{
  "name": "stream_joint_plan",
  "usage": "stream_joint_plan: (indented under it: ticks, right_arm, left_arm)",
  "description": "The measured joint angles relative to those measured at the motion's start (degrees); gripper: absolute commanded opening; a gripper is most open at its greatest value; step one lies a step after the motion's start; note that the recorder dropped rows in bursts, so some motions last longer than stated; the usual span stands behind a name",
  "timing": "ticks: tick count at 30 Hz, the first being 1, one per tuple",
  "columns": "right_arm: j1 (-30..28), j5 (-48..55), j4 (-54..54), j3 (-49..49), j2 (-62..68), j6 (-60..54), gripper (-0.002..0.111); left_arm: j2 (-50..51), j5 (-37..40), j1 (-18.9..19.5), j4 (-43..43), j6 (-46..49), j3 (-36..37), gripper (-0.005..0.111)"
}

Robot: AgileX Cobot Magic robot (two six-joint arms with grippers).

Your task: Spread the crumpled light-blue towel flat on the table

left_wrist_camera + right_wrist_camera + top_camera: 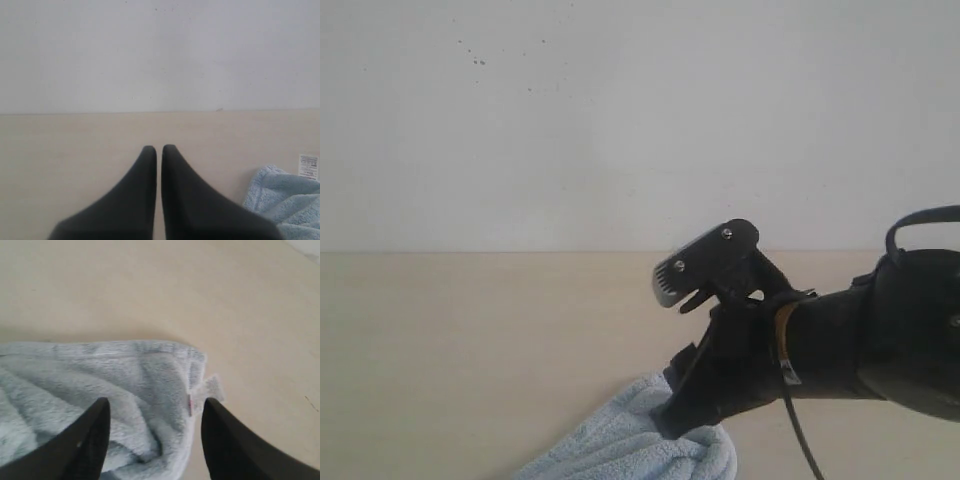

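Observation:
My right gripper grabs the towel (75,380) by the raised fold beside its white tag next, since the towel's hem at the corner (196,362) lies flat.
The light-blue towel (75,380) lies bunched in soft folds on the beige table (150,290). My right gripper (156,405) is open just above it, one finger over the folds and the other over bare table beside the towel's white tag (214,386). In the exterior view the right arm (840,340) reaches in from the right and down onto the towel (620,445) at the bottom edge. My left gripper (159,150) is shut and empty, high over the table (60,150). The towel (287,200) and its tag (308,166) lie off to one side of it.
A white speckled wall (620,120) rises behind the table's far edge. A black cable (795,410) hangs from the right arm. Bare table (470,340) stretches left of the towel.

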Motion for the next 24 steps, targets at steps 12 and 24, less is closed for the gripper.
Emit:
stream_joint_plan:
  ticks: [12, 24]
  right_arm:
    - [-4.9, -4.0, 0.8, -13.1, 19.7, 0.0, 0.052]
    - [-3.8, 0.5, 1.1, -17.6, 26.6, -0.8, 0.052]
  left_arm:
    - [0.0, 0.0, 0.0, 0.0, 0.0, 0.0, 0.004]
    - [0.0, 0.0, 0.0, 0.0, 0.0, 0.0, 0.004]
